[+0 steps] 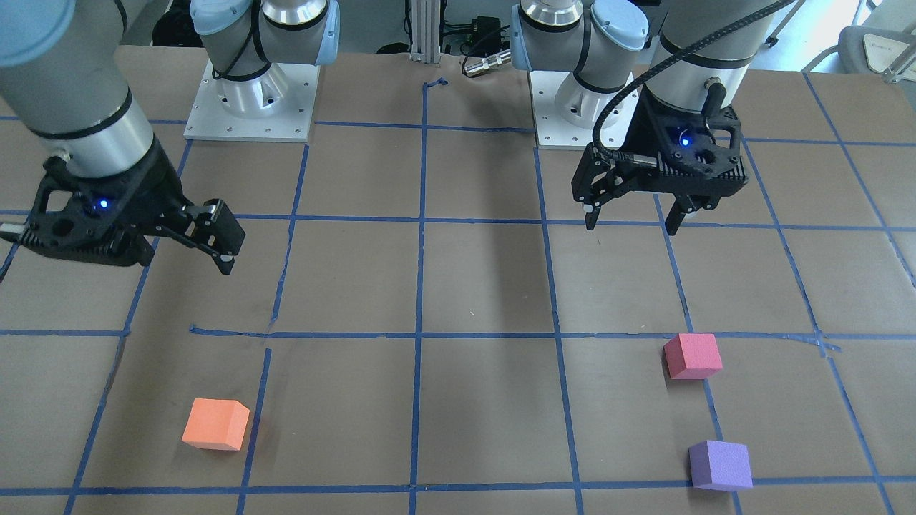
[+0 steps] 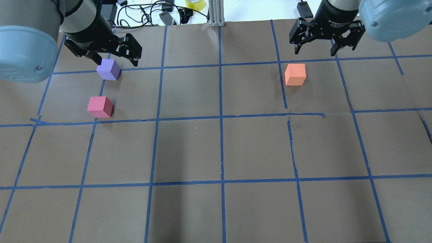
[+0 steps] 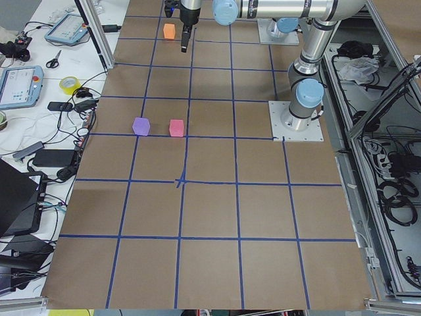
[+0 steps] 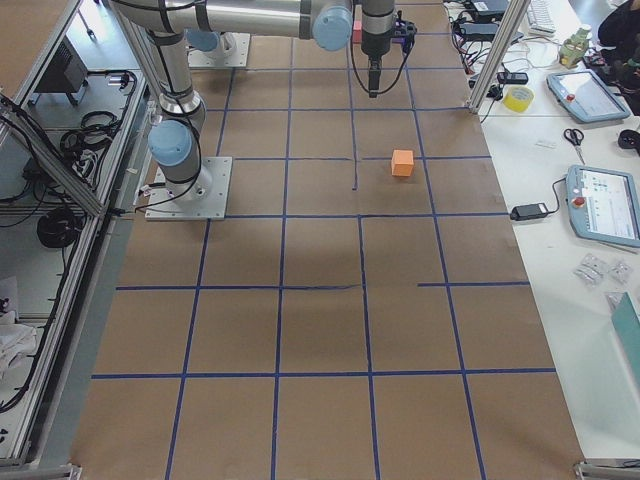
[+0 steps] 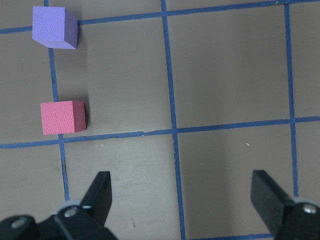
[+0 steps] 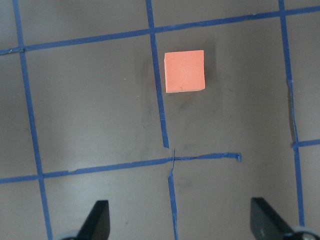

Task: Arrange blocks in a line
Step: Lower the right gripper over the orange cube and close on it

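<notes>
I need to grab the orange block (image 1: 215,423) by its opposite sides with my right gripper next, to put it in a line with the purple block (image 1: 720,465).
Three foam blocks lie apart on the brown table. The orange block (image 1: 215,423) (image 2: 295,74) (image 6: 184,71) lies on my right side. The pinkish-red block (image 1: 692,355) (image 2: 100,107) (image 5: 62,117) and the purple block (image 1: 720,465) (image 2: 108,69) (image 5: 54,27) lie on my left side, the purple one farther from me. My left gripper (image 1: 631,223) (image 2: 117,62) (image 5: 184,200) is open and empty, raised above the table on the near side of those two blocks. My right gripper (image 1: 223,247) (image 2: 315,51) (image 6: 181,222) is open and empty, raised, with the orange block ahead of it.
Blue tape lines (image 2: 221,118) form a grid on the brown paper table. The two arm bases (image 1: 250,107) (image 1: 572,107) stand at the robot's edge. An aluminium post (image 2: 216,13), cables and a tape roll (image 2: 195,4) lie past the far edge.
</notes>
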Robot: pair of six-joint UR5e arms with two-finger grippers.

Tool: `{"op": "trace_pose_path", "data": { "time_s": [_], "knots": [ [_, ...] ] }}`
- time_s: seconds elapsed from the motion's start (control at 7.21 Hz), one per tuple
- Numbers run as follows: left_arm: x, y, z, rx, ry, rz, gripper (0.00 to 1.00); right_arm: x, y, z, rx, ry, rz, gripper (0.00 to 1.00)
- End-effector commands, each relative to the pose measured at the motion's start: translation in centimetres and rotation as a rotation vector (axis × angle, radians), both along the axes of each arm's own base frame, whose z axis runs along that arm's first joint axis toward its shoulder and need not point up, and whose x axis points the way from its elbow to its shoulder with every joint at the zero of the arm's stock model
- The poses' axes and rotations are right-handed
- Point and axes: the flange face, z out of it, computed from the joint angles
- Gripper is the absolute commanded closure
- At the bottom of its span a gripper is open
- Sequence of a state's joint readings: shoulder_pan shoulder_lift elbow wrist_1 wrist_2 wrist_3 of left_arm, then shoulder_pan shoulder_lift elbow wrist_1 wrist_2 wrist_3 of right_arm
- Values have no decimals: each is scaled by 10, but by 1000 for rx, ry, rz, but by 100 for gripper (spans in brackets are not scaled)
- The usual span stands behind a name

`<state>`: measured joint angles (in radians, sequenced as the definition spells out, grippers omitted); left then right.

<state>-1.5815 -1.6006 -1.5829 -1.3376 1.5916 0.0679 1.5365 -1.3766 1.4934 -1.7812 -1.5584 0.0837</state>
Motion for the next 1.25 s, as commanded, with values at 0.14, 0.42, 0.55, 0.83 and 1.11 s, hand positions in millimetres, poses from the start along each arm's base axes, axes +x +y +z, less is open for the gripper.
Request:
{"op": "trace_pose_path", "data": {
  "time_s": [0.14, 0.42, 0.55, 0.83, 1.11],
  "knots": [
    [1, -2, -2, 1, 2, 6, 0, -7, -81, -138, 15, 6, 31, 0],
    [1, -2, -2, 0, 1, 3, 0, -14, -110, -192, -19, 9, 30, 0],
    [1, -2, -2, -1, 1, 3, 0, -21, -125, -214, -20, 9, 33, 0],
    [1, -2, -3, 1, 1, 5, 0, -25, -131, -227, -8, 11, 42, 0],
    [1, -2, -3, 1, 1, 3, 0, -25, -126, -237, 20, 12, 56, 4]
  ]
}}
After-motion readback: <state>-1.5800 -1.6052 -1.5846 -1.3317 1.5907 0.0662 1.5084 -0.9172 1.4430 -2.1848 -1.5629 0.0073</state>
